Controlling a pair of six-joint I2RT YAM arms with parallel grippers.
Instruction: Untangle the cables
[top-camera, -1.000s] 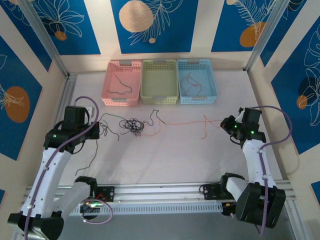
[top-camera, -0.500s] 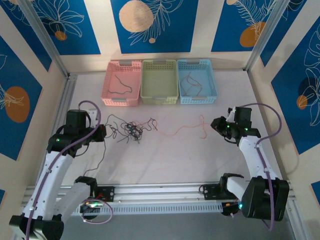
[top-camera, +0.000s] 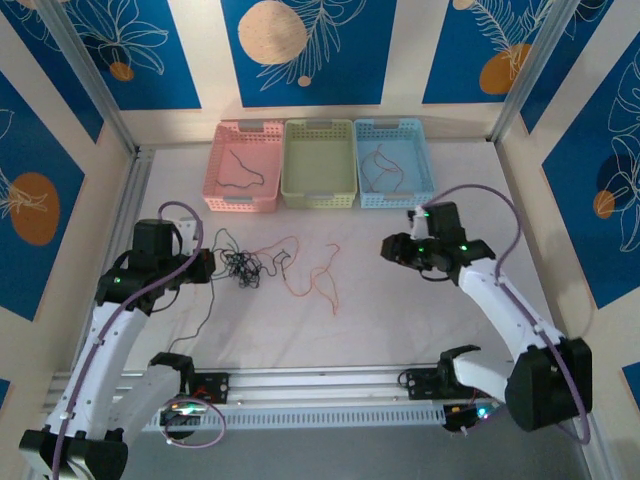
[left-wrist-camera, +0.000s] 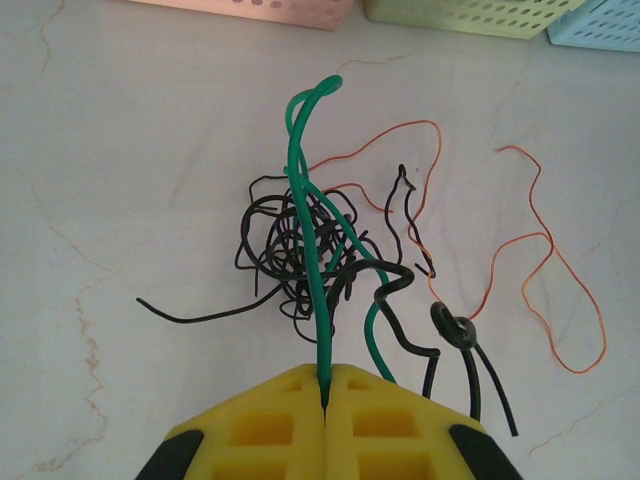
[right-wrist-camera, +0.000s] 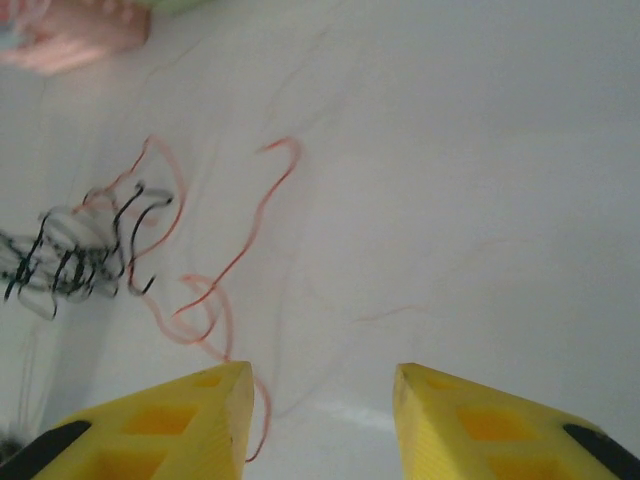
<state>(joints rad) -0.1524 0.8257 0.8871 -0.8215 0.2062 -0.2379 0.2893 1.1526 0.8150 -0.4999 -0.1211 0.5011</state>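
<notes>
My right gripper should untangle the orange cable (top-camera: 320, 280), next grabbing it close to where it crosses the black cable's end, then pulling it free of the black tangle.
The cables lie mid-table as a black tangle (top-camera: 243, 268) (left-wrist-camera: 300, 250) (right-wrist-camera: 80, 250), with a thin orange cable (top-camera: 320, 280) (left-wrist-camera: 560, 290) (right-wrist-camera: 240, 250) looping loosely to its right. My left gripper (top-camera: 205, 268) (left-wrist-camera: 327, 385) sits just left of the tangle, shut on a green cable (left-wrist-camera: 312, 230) that runs up through the black knot. My right gripper (top-camera: 388, 247) (right-wrist-camera: 322, 385) hovers right of the orange loops. It is open with nothing between its fingers, and the orange cable's end passes by its left fingertip.
Three baskets stand in a row at the back: pink (top-camera: 243, 127), green (top-camera: 318, 127) and blue (top-camera: 388, 127). A dark cable lies in the pink one, and only red cable lies in the blue one. A black strand (top-camera: 205, 320) trails toward the near rail.
My right gripper has swung left toward the table's middle and opened, letting go of the orange cable, which went from stretched to slack loops. The left gripper has stayed shut and shifted only slightly.
</notes>
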